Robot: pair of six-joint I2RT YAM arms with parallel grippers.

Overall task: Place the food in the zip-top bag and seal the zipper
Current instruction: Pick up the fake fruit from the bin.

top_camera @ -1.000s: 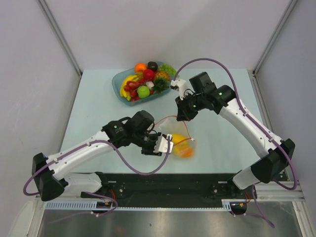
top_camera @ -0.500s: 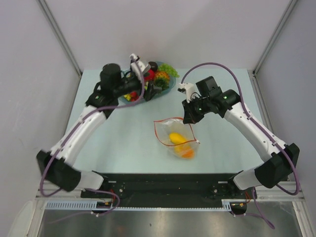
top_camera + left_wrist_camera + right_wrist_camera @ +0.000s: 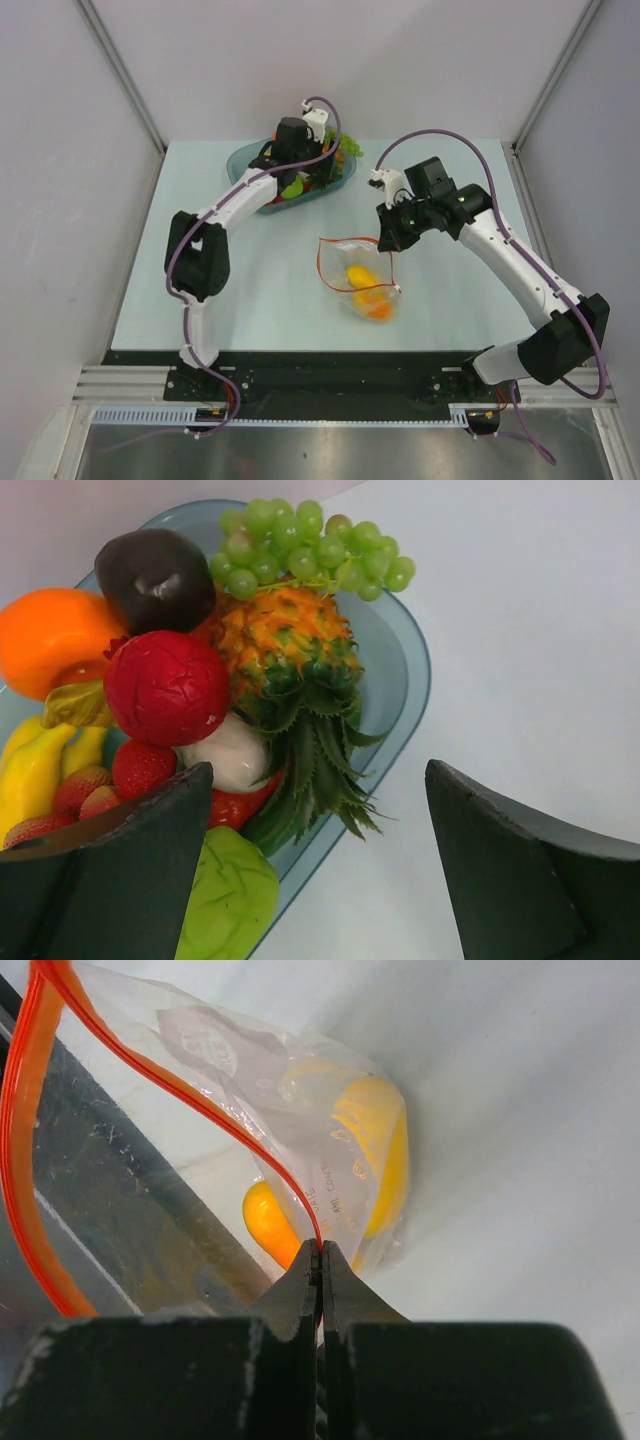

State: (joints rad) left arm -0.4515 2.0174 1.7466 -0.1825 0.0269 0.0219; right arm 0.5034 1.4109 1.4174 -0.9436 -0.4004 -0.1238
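Next, my left gripper grabs the pineapple [image 3: 290, 650] by its green leaves, so its orange body stays free to enter the zip-top bag's opening first.
The clear zip-top bag [image 3: 360, 272] lies at mid-table with its mouth open, holding a yellow piece [image 3: 358, 276] and an orange piece [image 3: 378, 309]. My right gripper [image 3: 388, 243] is shut on the red-orange zipper [image 3: 200, 1110] at the mouth's right corner [image 3: 321, 1260]. My left gripper [image 3: 308, 168] hovers open and empty over the right end of the teal tray [image 3: 240, 165]. In the left wrist view [image 3: 320, 880] a pineapple [image 3: 290, 650], grapes [image 3: 310, 545], a red berry [image 3: 165, 685] and a green leafy piece [image 3: 225, 900] lie below and between its fingers.
The tray [image 3: 415, 680] also holds an orange [image 3: 50, 635], a dark plum [image 3: 155, 575], strawberries [image 3: 140, 765] and yellow bananas [image 3: 30, 770]. Grey walls stand at the back and both sides of the table.
My left arm swung from the bag at mid-table back to the tray, then along it to its right end. My right gripper kept its hold on the zipper; the bag shifted slightly.
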